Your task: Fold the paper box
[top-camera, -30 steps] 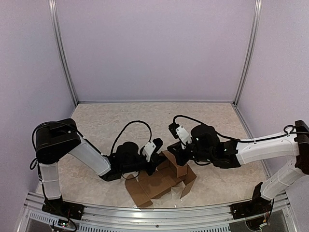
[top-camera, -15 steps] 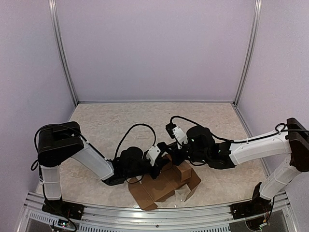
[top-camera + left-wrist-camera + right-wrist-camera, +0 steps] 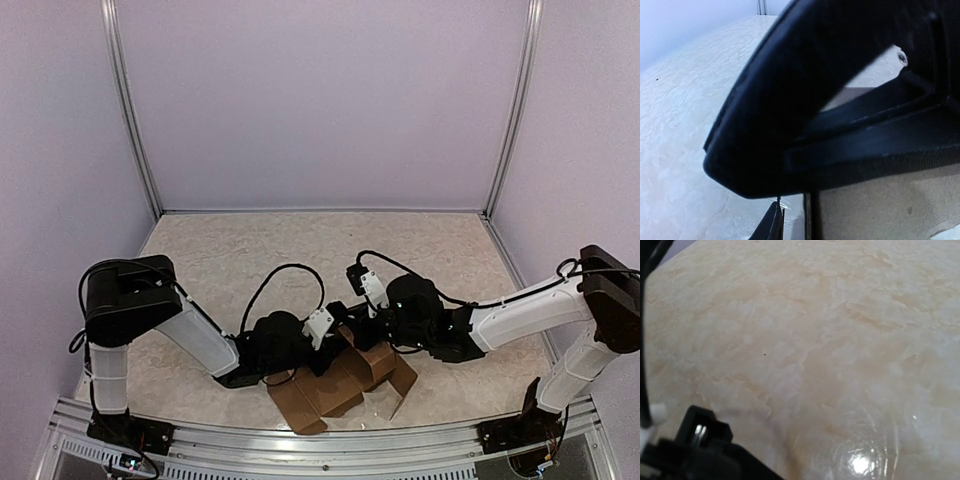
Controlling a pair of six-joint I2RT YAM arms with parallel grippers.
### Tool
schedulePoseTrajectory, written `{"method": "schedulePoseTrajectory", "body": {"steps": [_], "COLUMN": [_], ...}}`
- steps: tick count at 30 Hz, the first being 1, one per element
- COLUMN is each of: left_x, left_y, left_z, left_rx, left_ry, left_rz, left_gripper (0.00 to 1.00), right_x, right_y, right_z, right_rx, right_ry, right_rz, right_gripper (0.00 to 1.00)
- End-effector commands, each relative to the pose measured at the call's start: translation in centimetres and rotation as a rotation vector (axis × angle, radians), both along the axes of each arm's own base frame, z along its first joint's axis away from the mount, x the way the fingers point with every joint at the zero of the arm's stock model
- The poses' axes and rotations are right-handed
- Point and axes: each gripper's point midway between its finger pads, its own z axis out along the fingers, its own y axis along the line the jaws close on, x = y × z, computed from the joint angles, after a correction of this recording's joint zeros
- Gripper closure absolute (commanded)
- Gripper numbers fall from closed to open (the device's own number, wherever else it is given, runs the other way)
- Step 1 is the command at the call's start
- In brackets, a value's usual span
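I need to grab the paper box at its left side (image 3: 809,217) next with my left gripper. This leaves the opposite flaps free for my right gripper to fold.
The paper box (image 3: 335,392) is a brown cardboard cut-out, partly folded, lying near the front edge of the table with some flaps raised. My left gripper (image 3: 325,352) lies low at its left rear edge, touching the cardboard; its jaws are hidden there. In the left wrist view a big black body fills the frame, with cardboard (image 3: 880,210) below it and one dark fingertip (image 3: 771,226) at the bottom. My right gripper (image 3: 353,323) is shut and reaches over the box's rear from the right. Its fingers do not show in the right wrist view.
The marbled beige table (image 3: 840,340) fills the right wrist view, with a black part (image 3: 695,450) at the lower left. Pale purple walls and metal posts (image 3: 130,110) close in the table. A metal rail (image 3: 300,445) runs along the near edge.
The left arm has slid right, closer against the box. The right gripper has moved left and lower over the box's rear. The box has shifted slightly.
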Motion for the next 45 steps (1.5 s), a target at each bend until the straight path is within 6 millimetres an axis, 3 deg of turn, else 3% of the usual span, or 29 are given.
{"method": "schedulePoseTrajectory", "body": {"steps": [1, 18, 24, 27, 32, 38, 45], "left_x": [-0.1, 1.3, 1.3, 1.4, 1.4, 1.3, 0.9], "left_y": [0.2, -1.4, -1.6, -1.6, -1.5, -1.1, -0.2], "left_z": [-1.2, 1.0, 0.8, 0.6, 0.2, 0.6, 1.4], "left_rx": [0.031, -0.056, -0.077, -0.086, -0.087, -0.100, -0.115], "left_ry": [-0.006, -0.072, -0.068, -0.065, -0.062, -0.071, -0.080], "left_rz": [0.014, 0.076, 0.078, 0.081, 0.088, 0.088, 0.088], "left_gripper": [0.73, 0.71, 0.71, 0.78, 0.99, 1.00, 1.00], "right_x": [-0.4, -0.8, -0.9, -1.0, -1.0, -0.9, -0.3], "right_y": [-0.7, -0.3, -0.3, -0.3, -0.3, -0.6, -2.9], "right_z": [-2.1, -2.0, -1.9, -1.8, -1.5, 0.0, 4.0], "right_rx": [-0.047, -0.040, -0.035, -0.031, -0.004, 0.028, 0.012], "right_ry": [0.031, 0.038, 0.039, 0.041, 0.050, 0.039, -0.051], "right_rz": [-0.019, -0.012, -0.013, -0.014, -0.021, -0.039, -0.095], "right_gripper": [1.00, 1.00, 1.00, 1.00, 1.00, 1.00, 1.00]}}
